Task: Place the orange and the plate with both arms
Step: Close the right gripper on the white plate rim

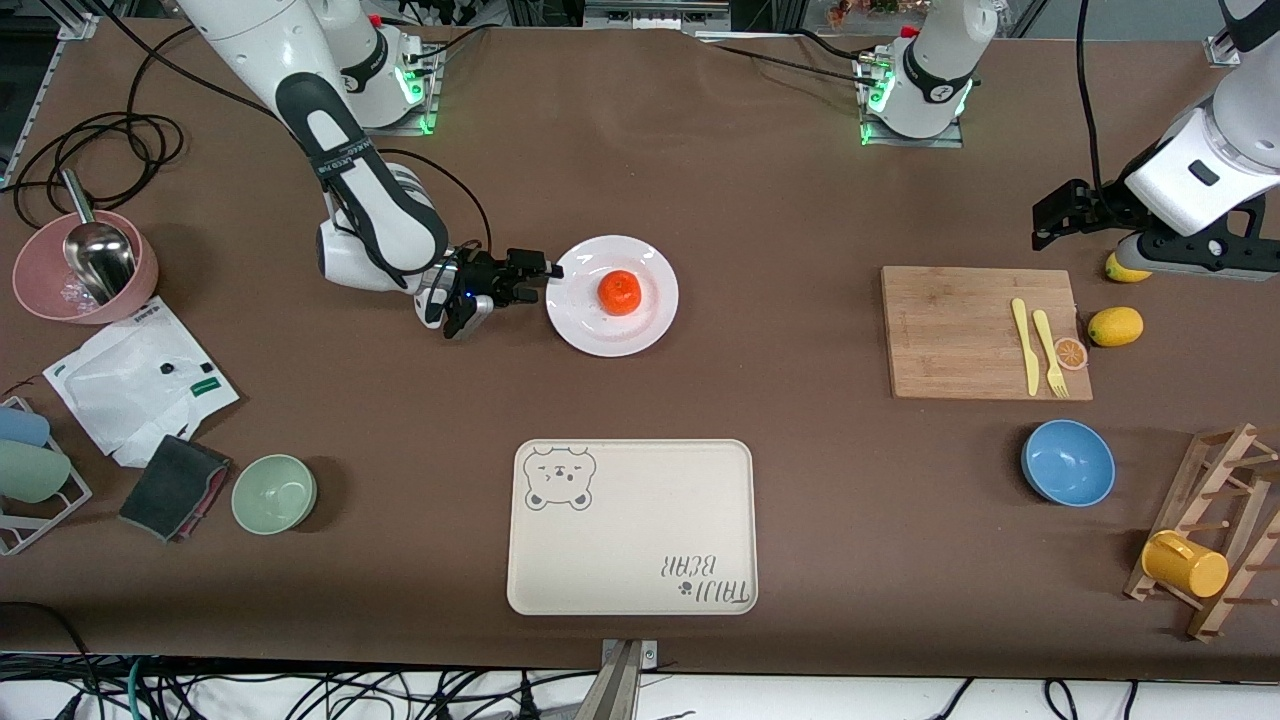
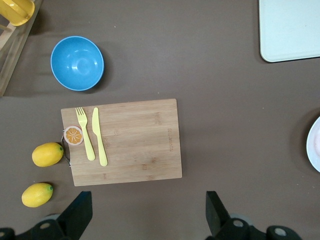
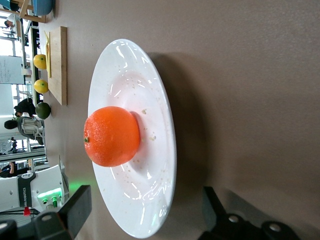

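The right gripper takes hold of the white plate by its thin raised rim next, since the plate spreads far wider than its open fingers.
The orange sits in the middle of the white plate, which lies on the table between the two arms' bases and the bear-print tray. My right gripper is low at the plate's edge toward the right arm's end. It is open, and in the right wrist view the plate's rim lies between its fingers, with the orange farther in. My left gripper is open and empty in the air, over bare table beside the cutting board. The plate's edge shows in the left wrist view.
A beige bear-print tray lies nearer the front camera than the plate. The cutting board holds a yellow knife, a fork and an orange slice, with two lemons beside it. A blue bowl, green bowl, pink bowl and wooden rack stand around.
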### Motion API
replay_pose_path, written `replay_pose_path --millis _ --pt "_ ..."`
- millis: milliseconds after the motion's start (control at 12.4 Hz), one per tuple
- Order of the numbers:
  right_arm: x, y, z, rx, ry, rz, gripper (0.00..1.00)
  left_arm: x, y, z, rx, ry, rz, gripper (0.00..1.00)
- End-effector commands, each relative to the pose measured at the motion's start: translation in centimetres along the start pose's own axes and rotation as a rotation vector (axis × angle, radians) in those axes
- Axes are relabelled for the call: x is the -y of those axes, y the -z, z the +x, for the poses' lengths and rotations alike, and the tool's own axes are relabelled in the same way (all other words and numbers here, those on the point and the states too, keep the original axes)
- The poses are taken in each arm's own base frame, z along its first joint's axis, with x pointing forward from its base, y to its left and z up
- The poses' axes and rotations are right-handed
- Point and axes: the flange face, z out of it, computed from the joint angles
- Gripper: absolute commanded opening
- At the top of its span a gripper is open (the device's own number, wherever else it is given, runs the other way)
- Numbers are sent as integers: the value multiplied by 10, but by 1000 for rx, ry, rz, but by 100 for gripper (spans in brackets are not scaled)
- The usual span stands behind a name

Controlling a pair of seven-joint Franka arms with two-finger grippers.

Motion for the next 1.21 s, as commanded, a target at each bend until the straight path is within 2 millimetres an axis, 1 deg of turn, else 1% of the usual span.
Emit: replay_pose_path --millis 0,323,485,565,646,808,888,1050,1131 --pt "0 0 0 -24 3 -1 81 3 5 1 25 2 -14 100" --pt "-2 -2 -1 -22 3 0 58 3 5 1 26 3 -14 100" --pt "-5 -4 -2 -19 9 0 47 3 5 1 26 2 -14 100" --pt "-6 -5 -3 -22 13 3 47 4 4 0 29 5 -14 100" --pt "-8 -6 -3 -33 8 11 44 4 5 0 28 5 -14 100" --pt "-15 -12 -7 -32 12 14 42 3 5 0 29 3 -14 100" --pt "-15 -12 -6 -32 12 14 41 3 4 -1 37 3 -14 100" --pt "-15 -13 -7 -31 10 13 35 3 4 -1 37 1 -14 100" --pt "-17 -13 -7 -33 8 6 30 2 4 -1 37 1 -16 100"
